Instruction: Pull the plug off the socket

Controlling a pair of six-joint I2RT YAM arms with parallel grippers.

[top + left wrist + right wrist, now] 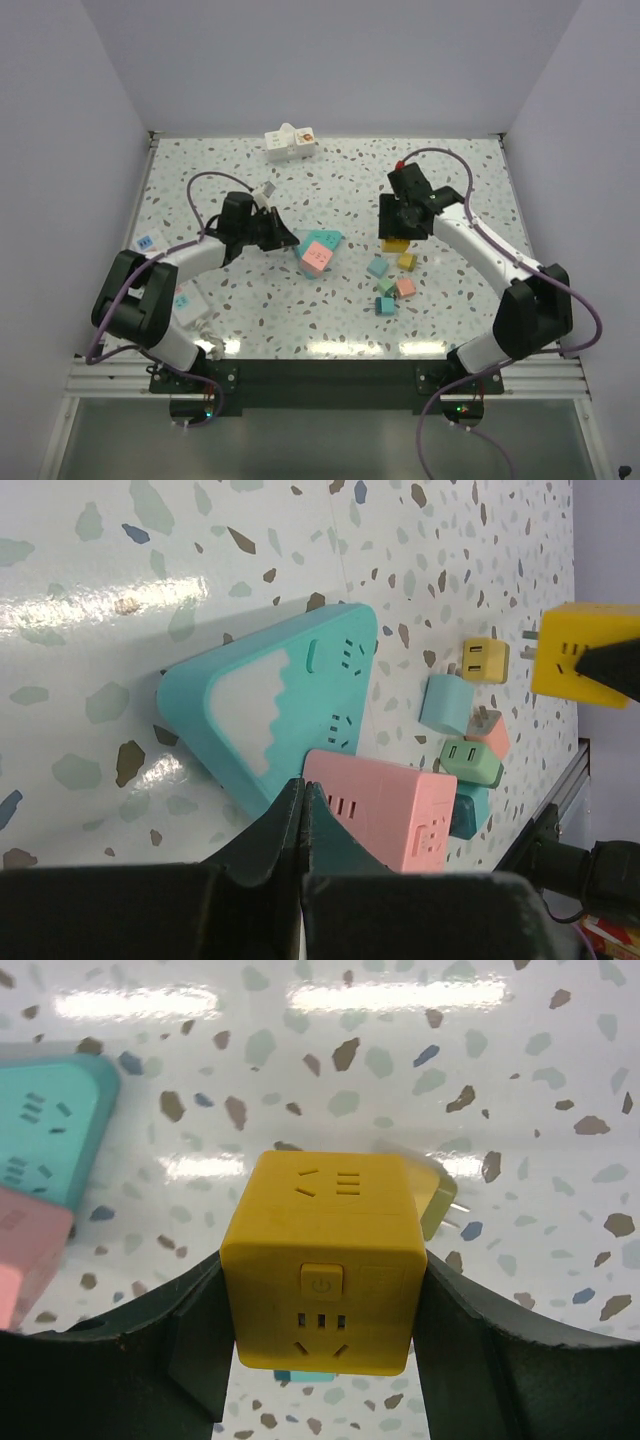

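Observation:
My left gripper is shut beside the teal triangular socket (285, 695). It reopens next and moves toward the pink cube (385, 805) before it closes on the socket's body.
My right gripper (396, 226) is shut on a yellow cube socket (395, 243) and holds it well above the table; in the right wrist view the cube (325, 1260) sits between both fingers (200, 1320). A small yellow plug (440, 1198) shows blurred just behind it, apart from the cube. In the left wrist view this plug (485, 660) lies on the table beside the held cube (580, 660). My left gripper (290, 238) is shut and empty, its tips (303, 785) at the edge of a teal triangular socket (270, 715) with a pink cube (385, 805) against it.
Several small plugs lie between the arms: light blue (377, 267), green (386, 286), salmon (404, 288), teal (385, 305). A white power strip (290, 143) stands at the back wall. White power strips with blue parts (148, 242) lie at the left edge.

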